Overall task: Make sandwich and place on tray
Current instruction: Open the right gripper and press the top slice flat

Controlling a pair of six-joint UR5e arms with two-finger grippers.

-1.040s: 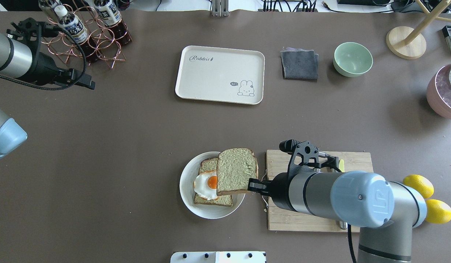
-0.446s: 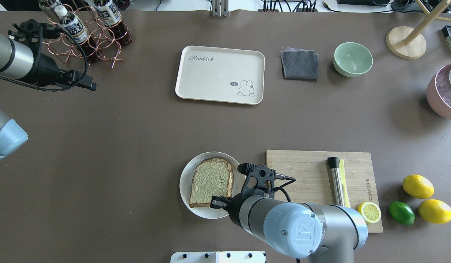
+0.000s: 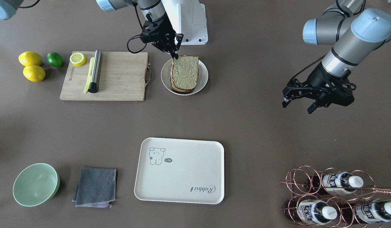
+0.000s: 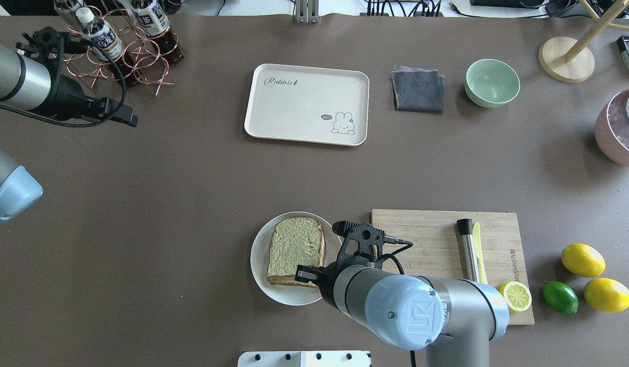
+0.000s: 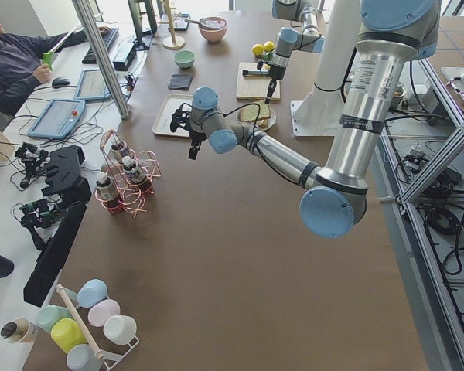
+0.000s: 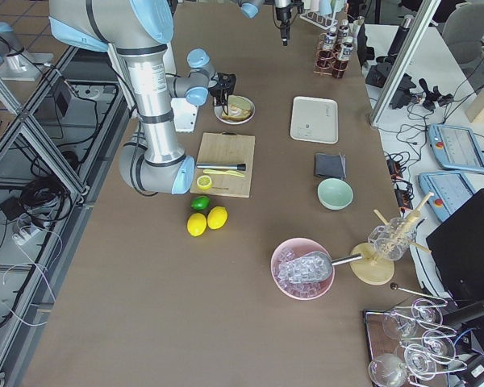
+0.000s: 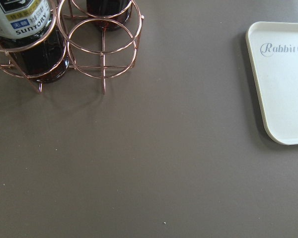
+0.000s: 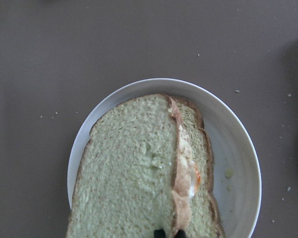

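Note:
My right gripper should open now. The top slice point(image 3: 185, 73) is over the fried egg with its crust close above the lower slice, so the top slice would stay there.
The sandwich point(image 4: 296, 250) lies on a white plate point(image 4: 258, 260) near the table's front: two greenish-tan slices, with the fried egg point(image 8: 188, 173) showing only as a thin edge between them. In the right wrist view the top slice point(image 8: 134, 173) sits tilted over the lower one. My right gripper point(image 4: 304, 275) is at the sandwich's near edge, its tips point(image 3: 176, 57) shut on the top slice's crust. The cream tray point(image 4: 307, 104) lies empty at the table's far middle. My left gripper point(image 4: 131, 120) hovers open and empty far to the left, beside the bottle rack.
A wooden cutting board point(image 4: 426, 244) with a steel tool point(image 4: 466, 252) and a lemon half point(image 4: 515, 295) lies right of the plate. Lemons and a lime point(image 4: 560, 297) lie further right. A copper bottle rack point(image 4: 126, 46), grey cloth point(image 4: 418, 90), green bowl point(image 4: 492, 82) and pink ice bowl point(image 4: 620, 127) stand at the back.
My right arm swung left and brought the top slice down over the egg and lower slice; the egg is now covered. The left gripper drifted slightly to the right.

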